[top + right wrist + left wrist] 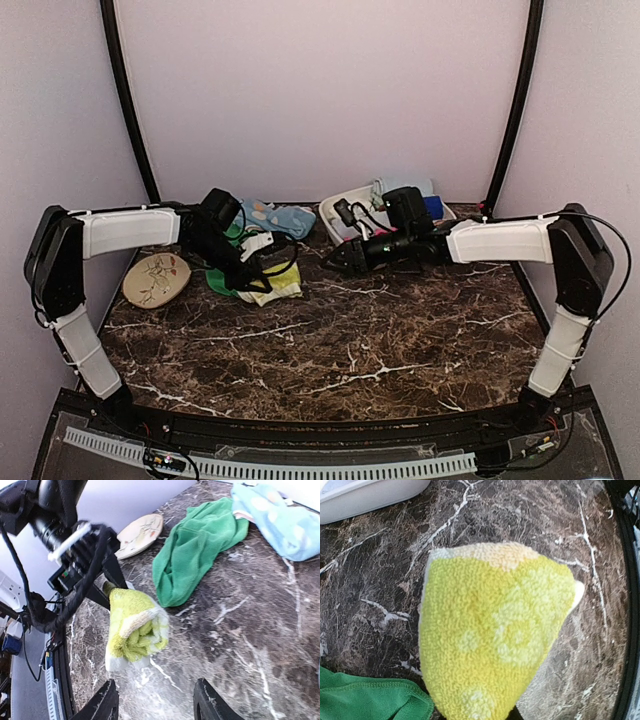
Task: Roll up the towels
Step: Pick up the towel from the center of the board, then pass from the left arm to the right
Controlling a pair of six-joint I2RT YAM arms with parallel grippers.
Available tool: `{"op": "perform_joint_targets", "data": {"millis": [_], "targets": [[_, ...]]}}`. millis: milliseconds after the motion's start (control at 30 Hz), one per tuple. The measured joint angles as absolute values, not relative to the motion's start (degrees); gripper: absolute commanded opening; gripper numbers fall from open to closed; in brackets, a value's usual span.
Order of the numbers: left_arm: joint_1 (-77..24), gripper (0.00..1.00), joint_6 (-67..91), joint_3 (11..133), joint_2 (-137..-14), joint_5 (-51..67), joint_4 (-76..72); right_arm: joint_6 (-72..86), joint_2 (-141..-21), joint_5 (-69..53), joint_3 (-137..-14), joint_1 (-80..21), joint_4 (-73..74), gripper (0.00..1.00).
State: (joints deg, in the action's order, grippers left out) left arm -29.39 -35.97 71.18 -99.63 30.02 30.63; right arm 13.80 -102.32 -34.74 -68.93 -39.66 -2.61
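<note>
Next, my right gripper grabs the rolled yellow towel's loose end [291, 282] [142, 634], opposite my left gripper, to lay the towel in the bin.
The pale lime-yellow towel [135, 625] is rolled into a bundle and hangs just above the marble top. My left gripper [106, 584] is shut on its upper end. In the left wrist view the yellow towel [495, 630] fills the middle and hides the fingers. In the top view the left gripper [262, 282] holds that towel [283, 286] left of centre. The green towel [200, 550] lies crumpled and unrolled on the table behind it, and shows in the left wrist view [365, 700]. My right gripper [156, 705] is open and empty, facing the rolled towel from the right [335, 258].
A tan leaf-print disc [157, 279] lies at the left edge. A light blue patterned cloth [283, 217] lies at the back. A white bin [338, 218] with several items stands at the back right, behind the right arm. Black cables hang from the left wrist.
</note>
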Motion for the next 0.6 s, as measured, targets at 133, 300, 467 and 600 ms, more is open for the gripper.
{"op": "perform_joint_targets", "data": {"millis": [133,300,467,600], "targets": [[-29.17,0.0,-32.51,72.95,-99.63,35.09,33.47,15.62,-102.54,-35.59,-67.4,-42.7,-6.48,0.52],[-29.47,0.0,-30.0,75.09,-99.85,38.74,35.9,18.76,-103.57,-37.1,-67.68,-45.89,-12.16,0.53],[-29.47,0.0,-29.26,76.14,-99.85,41.39,37.04,21.39,-107.74,-38.15,-69.56,-47.51,-15.22,0.53],[-29.36,0.0,-29.36,76.14,-99.85,42.61,38.68,23.2,-109.95,-39.22,-69.71,-47.66,-17.37,0.34]]}}
